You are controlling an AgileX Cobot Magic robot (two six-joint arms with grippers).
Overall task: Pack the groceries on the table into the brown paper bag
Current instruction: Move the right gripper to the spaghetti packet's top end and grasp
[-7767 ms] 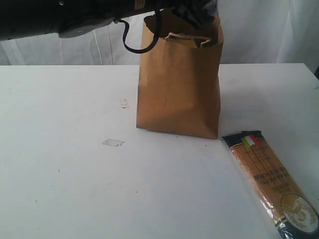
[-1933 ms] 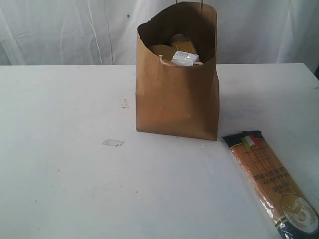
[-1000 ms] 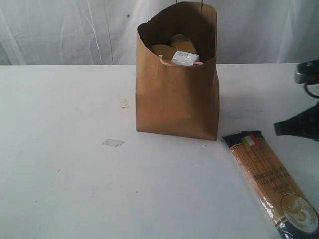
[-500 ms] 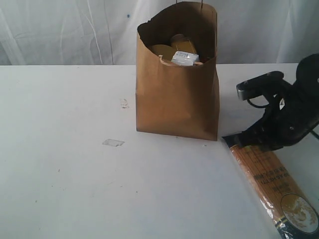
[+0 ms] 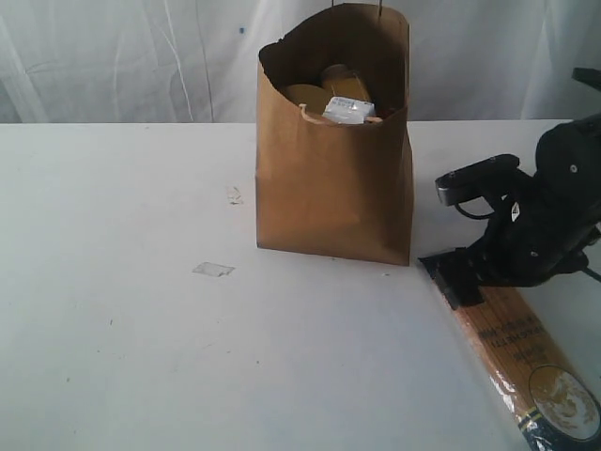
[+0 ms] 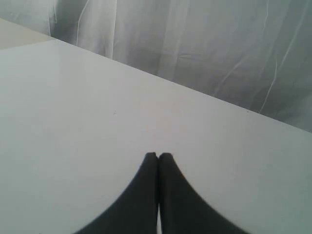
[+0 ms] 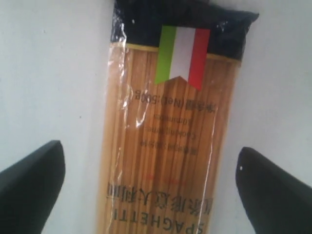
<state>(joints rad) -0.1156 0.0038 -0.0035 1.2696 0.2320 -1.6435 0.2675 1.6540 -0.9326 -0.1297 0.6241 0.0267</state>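
Note:
Next, my right gripper grabs the spaghetti packet by its flag-labelled dark end (image 5: 454,282) to pack the packet into the brown paper bag (image 5: 334,178).
The brown paper bag (image 5: 334,178) stands upright at the middle of the table (image 5: 122,329), with groceries showing in its open top: a white-labelled item (image 5: 348,110) and yellowish lids. The long spaghetti packet (image 5: 522,362) lies flat on the table to the right of the bag. My right gripper (image 5: 470,274) hovers over the packet's dark upper end, open, a finger on each side of the packet (image 7: 168,141), not touching it. My left gripper (image 6: 158,156) is shut on nothing over bare table and is out of the exterior view.
A small clear scrap (image 5: 213,270) and tiny crumbs (image 5: 234,195) lie on the table left of the bag. A white curtain (image 5: 141,56) hangs behind the table's far edge. The right arm's body (image 5: 563,216) rises to the right of the bag.
The right arm came in from the right edge and settled over the spaghetti packet's top end. The bag and packet have not moved.

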